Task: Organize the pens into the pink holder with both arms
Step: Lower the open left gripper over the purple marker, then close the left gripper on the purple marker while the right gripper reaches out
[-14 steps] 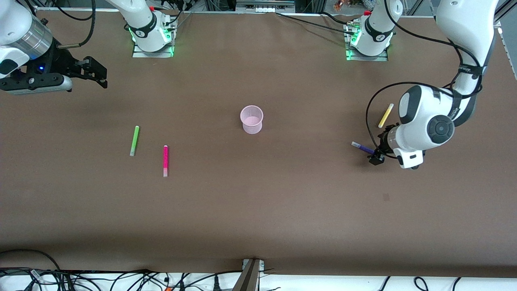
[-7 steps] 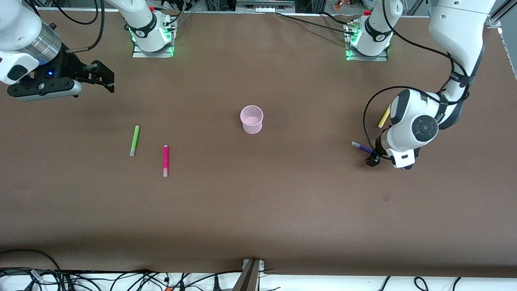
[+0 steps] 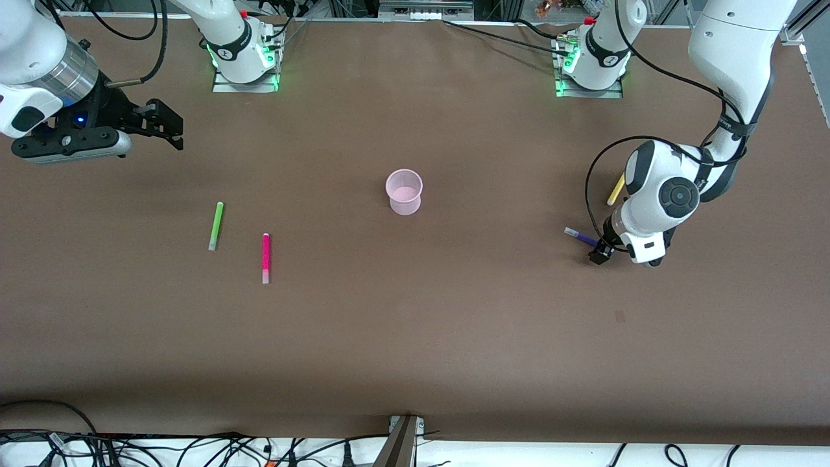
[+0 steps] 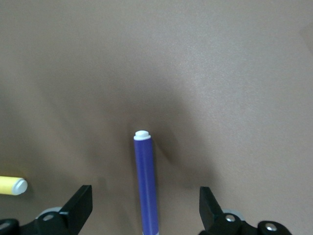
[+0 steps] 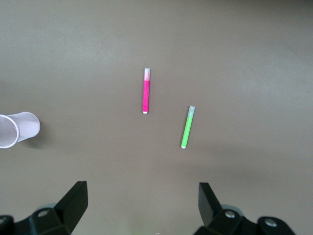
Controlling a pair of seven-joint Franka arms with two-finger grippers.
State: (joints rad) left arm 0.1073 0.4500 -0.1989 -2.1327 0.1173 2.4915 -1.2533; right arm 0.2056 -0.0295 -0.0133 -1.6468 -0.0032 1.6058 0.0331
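The left gripper grabs the dark purple pen by its purple body [image 3: 587,239] next, to drop it into the pink holder [image 3: 404,191].
The pink holder [image 3: 404,191] stands upright mid-table; it also shows in the right wrist view [image 5: 18,129]. A lime green pen [image 3: 215,226] and a hot pink pen [image 3: 265,257] lie toward the right arm's end, also in the right wrist view [image 5: 187,127] [image 5: 145,91]. The dark purple pen [image 3: 581,237] [image 4: 146,183] lies between the open fingers of my left gripper [image 3: 600,253] [image 4: 145,210], low over it. The yellow pen [image 3: 616,188] [image 4: 13,185] lies beside it, partly hidden by the left arm. My right gripper [image 3: 162,123] [image 5: 142,203] is open and empty, up over the right arm's end.
The brown table [image 3: 415,337] is wide and flat. The arm bases [image 3: 243,55] [image 3: 590,61] stand at its edge farthest from the front camera. Cables [image 3: 194,447] lie off the table's near edge.
The left arm's wrist has turned and shifted slightly over the purple pen. The right gripper moved a little toward the table's middle, then held still. No pen moved.
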